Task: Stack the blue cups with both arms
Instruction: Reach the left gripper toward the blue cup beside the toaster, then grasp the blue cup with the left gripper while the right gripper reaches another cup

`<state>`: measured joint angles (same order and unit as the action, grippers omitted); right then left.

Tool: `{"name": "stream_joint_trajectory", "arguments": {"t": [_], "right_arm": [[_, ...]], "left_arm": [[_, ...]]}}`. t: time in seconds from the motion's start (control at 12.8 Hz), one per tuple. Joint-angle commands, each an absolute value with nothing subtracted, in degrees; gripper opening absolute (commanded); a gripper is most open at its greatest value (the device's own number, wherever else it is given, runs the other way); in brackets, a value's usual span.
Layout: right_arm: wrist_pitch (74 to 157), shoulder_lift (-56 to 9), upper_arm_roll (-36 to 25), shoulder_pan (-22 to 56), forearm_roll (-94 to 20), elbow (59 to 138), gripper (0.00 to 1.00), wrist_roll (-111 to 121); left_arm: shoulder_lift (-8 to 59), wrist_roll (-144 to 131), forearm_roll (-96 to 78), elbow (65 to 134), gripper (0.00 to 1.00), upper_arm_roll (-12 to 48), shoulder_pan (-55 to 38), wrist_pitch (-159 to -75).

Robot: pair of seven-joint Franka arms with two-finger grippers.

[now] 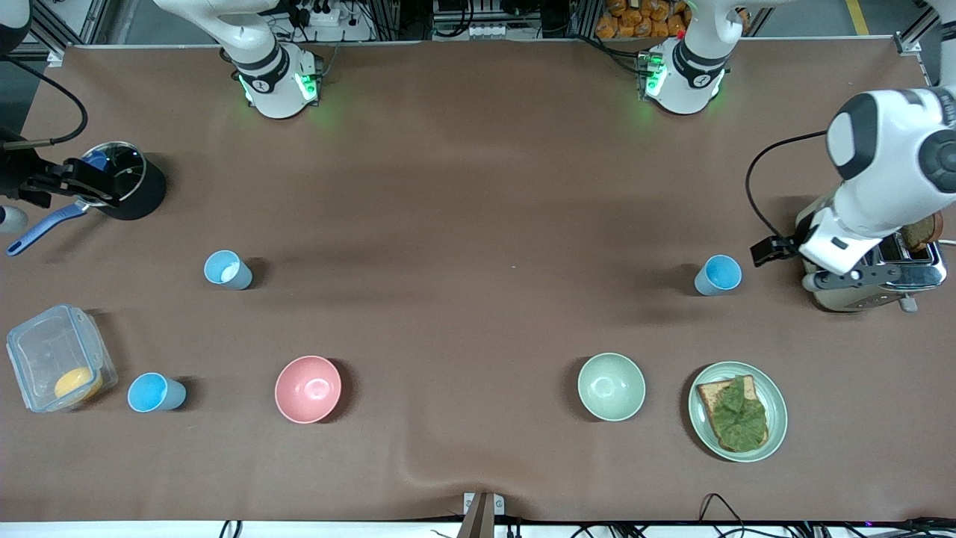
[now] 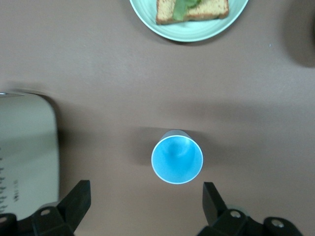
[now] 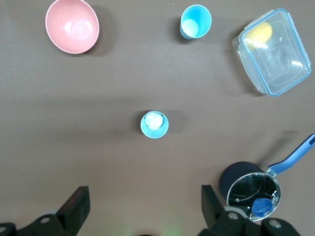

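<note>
My left gripper grabs the sky blue cup beside the toaster by its rim next to stack the blue cups.
A pale grey-blue cup stands upright toward the right arm's end, with a white patch showing inside it; it also shows in the right wrist view. A sky blue cup stands nearer the front camera, beside a clear box; it shows in the right wrist view too. Another sky blue cup stands beside the toaster. My left gripper is open and empty, low over the table next to this cup. My right gripper is open and empty, high over the table.
A pink bowl and a pale green bowl sit near the front. A plate holds bread with lettuce. A toaster stands under the left arm. A lidded clear box and a black pot are at the right arm's end.
</note>
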<state>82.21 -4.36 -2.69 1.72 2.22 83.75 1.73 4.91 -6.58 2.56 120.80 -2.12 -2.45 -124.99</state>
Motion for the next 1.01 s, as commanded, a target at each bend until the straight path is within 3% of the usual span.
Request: {"name": "stream_joint_trajectory", "arguments": {"t": [0.0,0.39,0.7,0.86,0.94], "right_arm": [[81.83,-4.13,-2.81,1.67,1.32,84.55,1.0,1.31],[81.83,-7.2,-2.9,1.76,2.72,84.55,1.0,2.37],[83.22,-16.23,-3.08,-1.31,2.82,85.42,1.0,2.29],[89.7,-15.92,-2.99,-2.02,2.37,91.72,1.0,2.29],[92.69,-15.82,-2.99,-2.2,2.37,94.63,1.0,2.37]], "left_arm": [[5.35,-5.89,3.16,126.2,1.0,-1.49,-2.2,-132.25],[9.84,-5.8,3.16,128.75,1.0,-1.41,-2.02,-137.71],[12.82,-5.71,3.16,130.43,1.0,-1.41,-1.58,-142.11],[13.62,-5.71,3.16,130.69,0.84,-1.41,-1.58,-142.91],[14.23,-5.71,3.16,130.52,0.65,-1.41,-1.67,-143.0]]}}
